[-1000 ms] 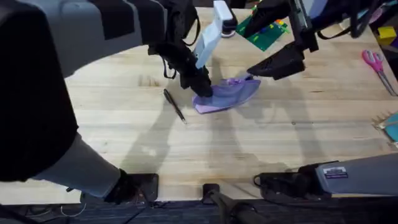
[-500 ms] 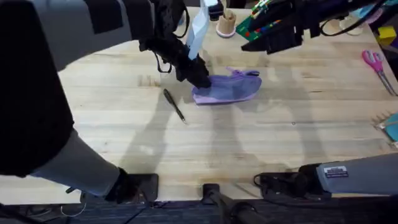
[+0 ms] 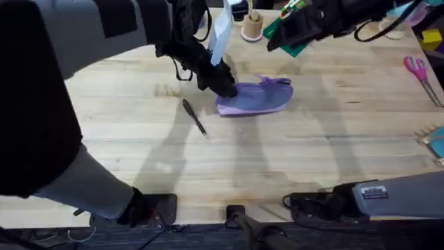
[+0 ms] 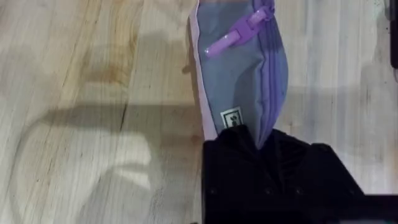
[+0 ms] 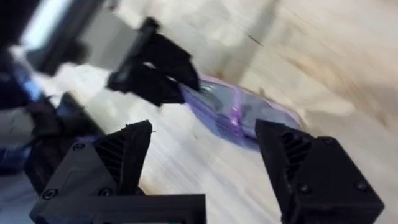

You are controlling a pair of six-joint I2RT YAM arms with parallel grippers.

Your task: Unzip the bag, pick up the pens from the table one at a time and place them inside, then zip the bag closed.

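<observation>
The robot's right gripper next needs to grab the bag's zipper by its purple pull (image 3: 261, 77), so that it can unzip the lavender bag (image 3: 255, 98) for the pens.
The lavender bag (image 3: 255, 98) lies flat on the table (image 3: 277, 160) at the middle back. My left gripper (image 3: 223, 85) is shut on the bag's left end; the left wrist view shows the bag (image 4: 239, 68) pinched between the black fingers, its purple zipper pull (image 4: 233, 37) lying on top. A thin black pen (image 3: 195, 117) lies on the wood just left of the bag. My right gripper (image 3: 274, 43) hangs open, above and behind the bag, apart from it. In the right wrist view the bag (image 5: 239, 118) sits beyond its spread fingers (image 5: 127, 155).
Pink-handled scissors (image 3: 418, 71) lie at the right edge, a teal object (image 3: 438, 142) below them. A green board (image 3: 295, 35) and a small wooden spool (image 3: 252, 26) stand at the back. Bare wood stretches across the table's front.
The right gripper has pulled up and back, away from the bag's right end. The bag has settled flat. The left gripper keeps its hold on the left end.
</observation>
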